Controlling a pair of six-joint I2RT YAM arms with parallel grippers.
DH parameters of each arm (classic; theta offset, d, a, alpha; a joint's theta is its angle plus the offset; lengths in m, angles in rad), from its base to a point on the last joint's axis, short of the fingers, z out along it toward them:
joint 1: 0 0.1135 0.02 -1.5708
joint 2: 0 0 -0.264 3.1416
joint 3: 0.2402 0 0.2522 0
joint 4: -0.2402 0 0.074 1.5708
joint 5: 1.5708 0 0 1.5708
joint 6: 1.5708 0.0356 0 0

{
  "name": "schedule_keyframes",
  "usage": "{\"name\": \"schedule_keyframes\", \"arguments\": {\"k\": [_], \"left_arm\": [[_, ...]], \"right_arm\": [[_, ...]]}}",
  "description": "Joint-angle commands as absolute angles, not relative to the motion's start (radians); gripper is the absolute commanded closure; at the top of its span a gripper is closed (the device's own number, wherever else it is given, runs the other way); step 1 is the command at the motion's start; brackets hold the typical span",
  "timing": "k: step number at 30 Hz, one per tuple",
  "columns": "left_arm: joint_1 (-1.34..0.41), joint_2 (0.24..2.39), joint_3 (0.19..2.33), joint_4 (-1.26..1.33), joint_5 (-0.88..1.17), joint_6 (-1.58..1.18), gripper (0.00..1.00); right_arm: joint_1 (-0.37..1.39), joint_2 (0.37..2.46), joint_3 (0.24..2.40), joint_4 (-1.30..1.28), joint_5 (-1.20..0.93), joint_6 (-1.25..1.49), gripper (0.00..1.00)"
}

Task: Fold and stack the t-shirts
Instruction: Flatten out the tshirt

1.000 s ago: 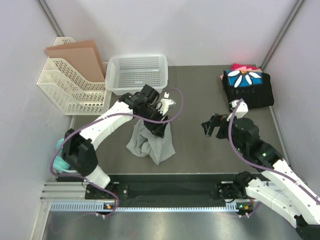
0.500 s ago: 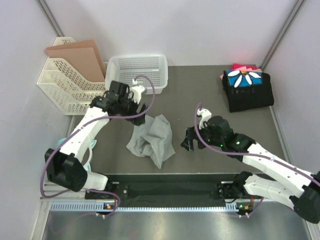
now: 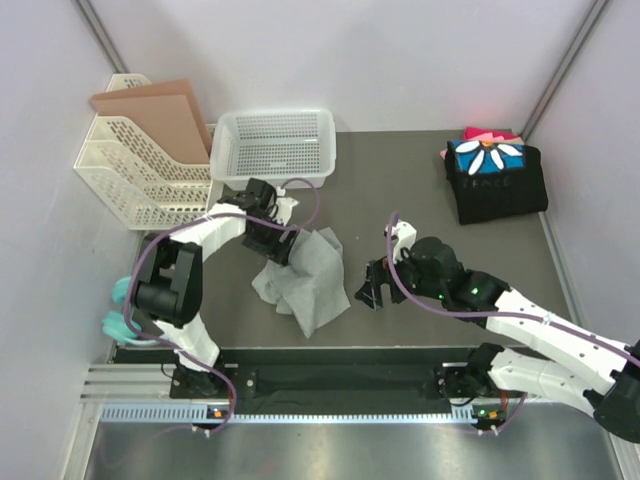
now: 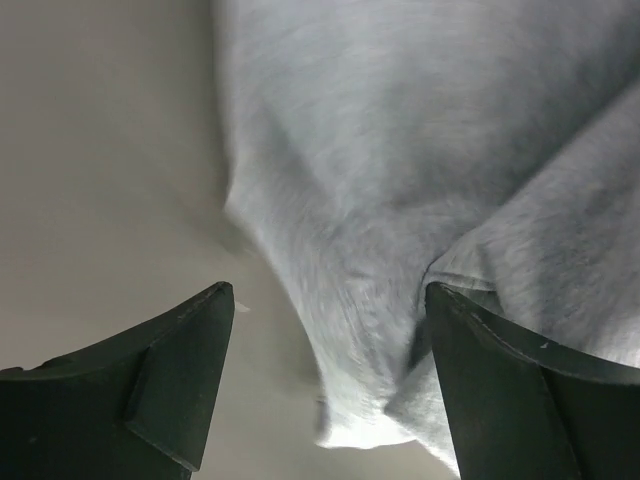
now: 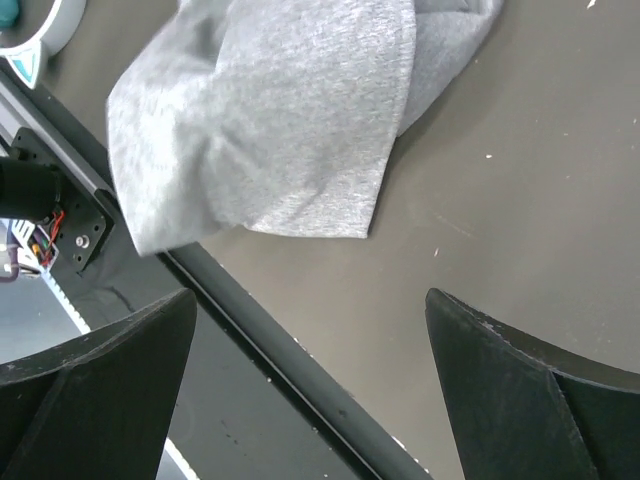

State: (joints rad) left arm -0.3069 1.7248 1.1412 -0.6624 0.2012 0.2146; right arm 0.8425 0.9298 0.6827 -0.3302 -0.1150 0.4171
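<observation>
The cloth's outer corner is still out of reach of the fingers, so it isn't time to close yet. My left gripper should move toward that corner first and then close on the cloth.
A light heather-grey t-shirt lies crumpled on the dark table, left of centre. My left gripper is low at its upper left edge, open. In the left wrist view a fold of the grey t-shirt lies between the spread fingers of the left gripper, unclamped. My right gripper hovers open just right of the shirt. Its wrist view shows the shirt's hem ahead of the right gripper. A folded black t-shirt with a blue panel and daisy lies far right on pink/red t-shirts.
A white mesh basket stands at the back, just behind the left gripper. A white file rack holding brown folders is at the back left. A teal object sits by the left arm's base. The black front rail runs along the near edge.
The left gripper opened and let go of the bunched-up grey shirt, swung left, then came back down at its upper left edge. The shirt slumped wider. The right arm reached left toward it.
</observation>
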Motion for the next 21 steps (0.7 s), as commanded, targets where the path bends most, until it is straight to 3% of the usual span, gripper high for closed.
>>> {"name": "schedule_keyframes", "arguments": {"k": [1,12,21], "left_arm": [[-0.253,1.743,1.242,-0.578,0.224,0.203,0.18],[-0.221,1.799,1.177,-0.535,0.287,0.192,0.24],[-0.245,1.911,1.250,-0.526,0.324,0.167,0.27]], "right_arm": [[0.865,0.911,0.710,-0.322,-0.095,0.437,0.03],[0.868,0.969,0.713,-0.292,-0.090,0.440,0.06],[0.874,0.971,0.713,-0.291,-0.087,0.443,0.10]]}}
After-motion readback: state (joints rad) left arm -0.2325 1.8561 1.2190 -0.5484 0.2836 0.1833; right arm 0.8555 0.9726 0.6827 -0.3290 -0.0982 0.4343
